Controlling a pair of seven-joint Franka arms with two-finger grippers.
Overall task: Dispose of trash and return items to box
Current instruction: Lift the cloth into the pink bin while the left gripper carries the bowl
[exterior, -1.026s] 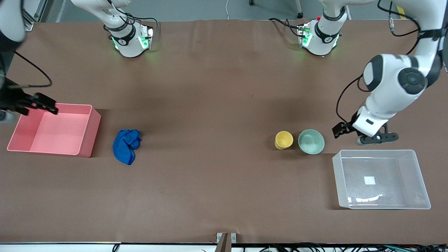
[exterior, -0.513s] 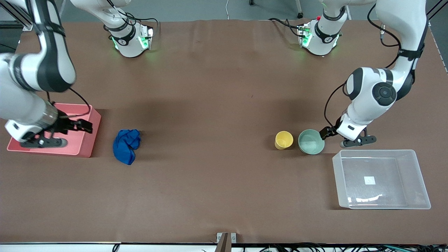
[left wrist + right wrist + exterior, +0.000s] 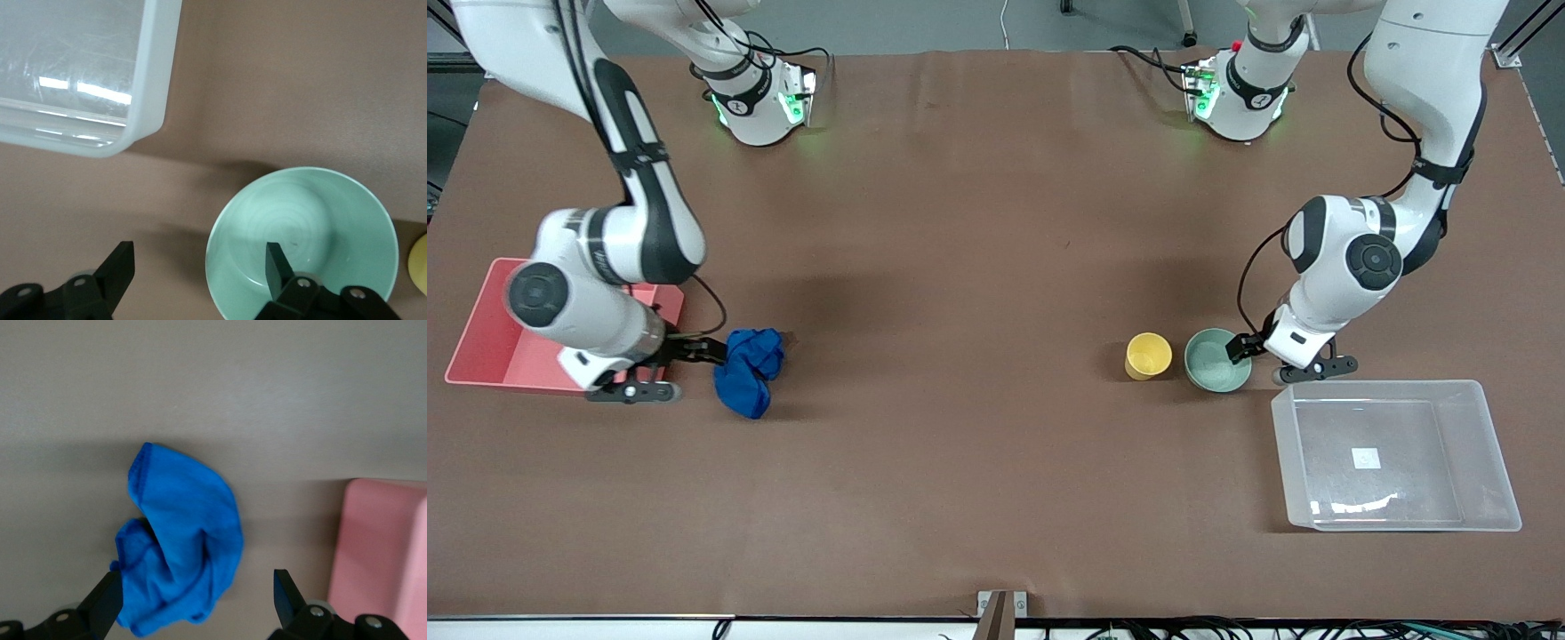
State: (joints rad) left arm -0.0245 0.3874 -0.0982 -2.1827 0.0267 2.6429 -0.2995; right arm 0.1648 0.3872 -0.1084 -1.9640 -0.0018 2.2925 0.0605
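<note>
Next, my right gripper takes hold of the blue cloth wad [image 3: 747, 369] by its crumpled folds to drop the trash into the pink bin [image 3: 480, 351].
The blue cloth wad [image 3: 747, 369] lies on the table beside the pink bin [image 3: 480, 351]. My right gripper [image 3: 701, 352] is open and low at the wad's edge on the bin's side; in the right wrist view the wad [image 3: 180, 533] lies between its open fingers [image 3: 107, 600]. The mint-green bowl [image 3: 1216, 363] and the yellow cup [image 3: 1148, 356] stand side by side. My left gripper [image 3: 1238, 348] is open at the bowl's rim; in the left wrist view one finger [image 3: 277, 263] is over the bowl's inside [image 3: 300, 227], the other outside it. The clear box [image 3: 1396, 453] holds nothing.
The pink bin stands at the right arm's end of the table and shows in the right wrist view [image 3: 387, 553]. The clear box's corner [image 3: 153, 80] is close beside the bowl. The cup's edge [image 3: 420, 267] shows in the left wrist view.
My right gripper has moved from over the pink bin to the blue wad. My left gripper has moved from beside the clear box to the green bowl's rim.
</note>
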